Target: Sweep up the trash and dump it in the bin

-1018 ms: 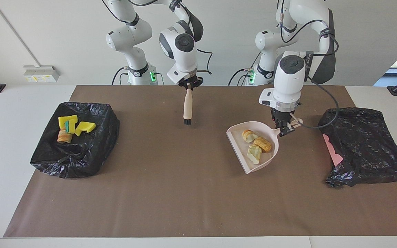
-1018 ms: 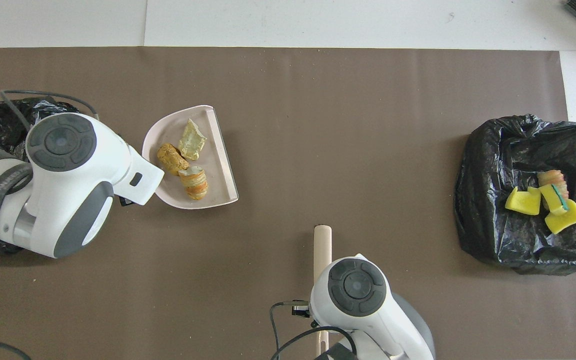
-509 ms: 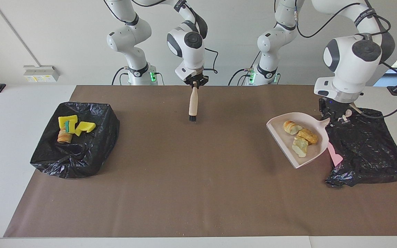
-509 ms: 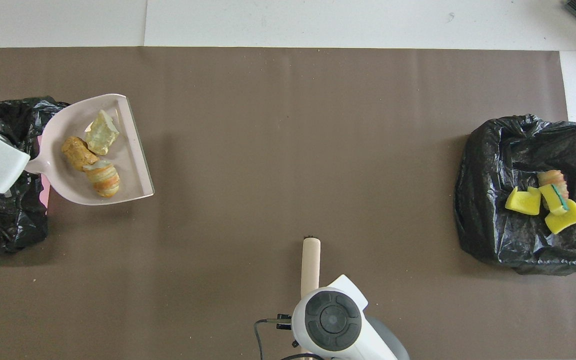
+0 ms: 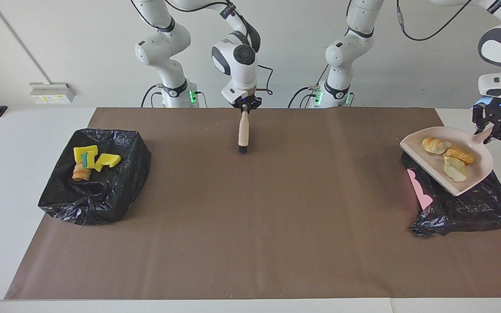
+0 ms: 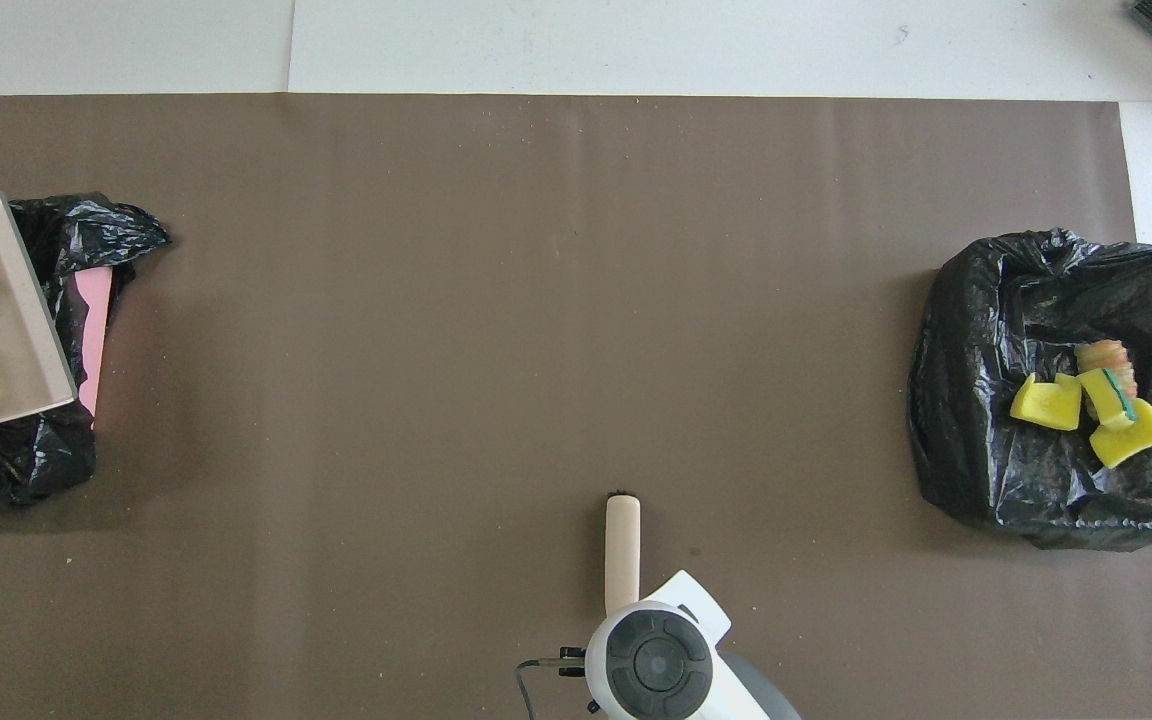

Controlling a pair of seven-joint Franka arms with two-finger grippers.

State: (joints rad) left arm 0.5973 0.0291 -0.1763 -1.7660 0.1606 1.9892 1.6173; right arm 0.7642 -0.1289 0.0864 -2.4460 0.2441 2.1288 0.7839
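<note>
The brush's wooden handle lies low over the brown mat in the overhead view, so it is now ready for release from my right gripper.
My left gripper [image 5: 492, 127] is shut on the handle of a pink dustpan [image 5: 472, 178], held up over the black-bagged bin [image 5: 463, 206] at the left arm's end. Three bread-like lumps [image 5: 459, 154] lie in the pan, which also shows in the overhead view [image 6: 16, 320]. My right gripper [image 5: 245, 106] is shut on a wooden-handled brush [image 5: 243, 130], which hangs bristles down over the mat, close to the robots. Three yellow sponge pieces [image 5: 86, 154] and a striped chunk [image 5: 81, 172] lie in the other black-bagged bin [image 5: 102, 191] at the right arm's end.
A pink rim [image 5: 420, 191] shows under the bag of the bin at the left arm's end. The brown mat [image 5: 250, 226] is speckled with fine crumbs. In the overhead view the right arm's wrist [image 6: 648, 660] covers its gripper.
My left arm has carried the dustpan with the three lumps from the middle of the mat to over the bin at its end. My right arm has drawn the brush slightly toward the robots.
</note>
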